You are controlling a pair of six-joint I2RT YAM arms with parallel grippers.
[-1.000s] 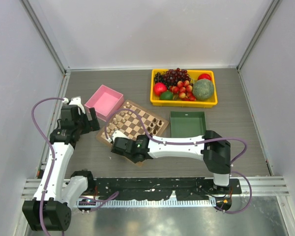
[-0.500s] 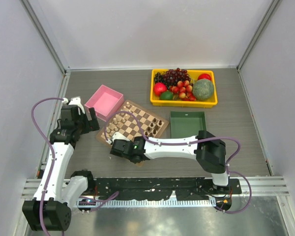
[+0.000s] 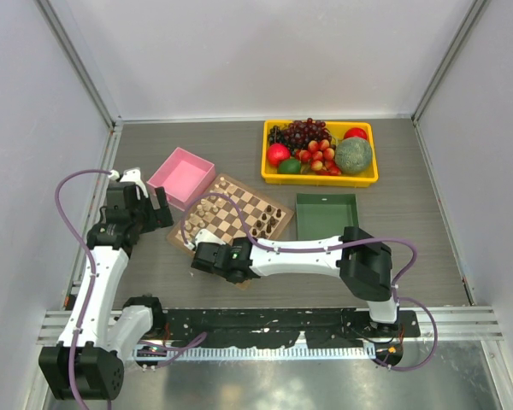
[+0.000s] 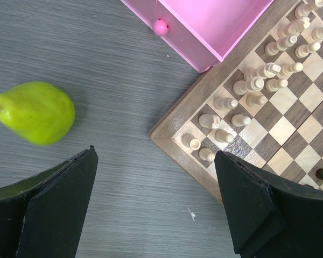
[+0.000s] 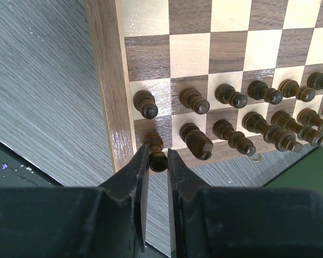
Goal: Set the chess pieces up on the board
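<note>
My right gripper is ready to open now, since the dark chess piece's base is inside the corner square's edges and the piece would stay on that square.
The board (image 3: 236, 212) lies left of centre. It also shows in the right wrist view (image 5: 226, 48) and the left wrist view (image 4: 290, 134). My right gripper (image 5: 158, 161) is shut on a dark chess piece (image 5: 156, 153) over the board's corner square. Several more dark chess pieces (image 5: 242, 118) stand in two rows along that edge, seen from above as a dark row (image 3: 267, 222). My left gripper (image 4: 156, 207) is open and empty over bare table beside the board's left corner; from above it sits left of the board (image 3: 158, 209).
Cream pieces (image 4: 247, 86) fill the board's left rows. A pink box (image 3: 181, 176) touches the board's back-left side. A green pear (image 4: 35, 112) lies left of my left gripper. A green tray (image 3: 327, 215) sits right of the board, a yellow fruit bin (image 3: 320, 152) behind.
My right arm has shifted slightly left and toward the near edge over the board's near corner. My left arm has not moved.
</note>
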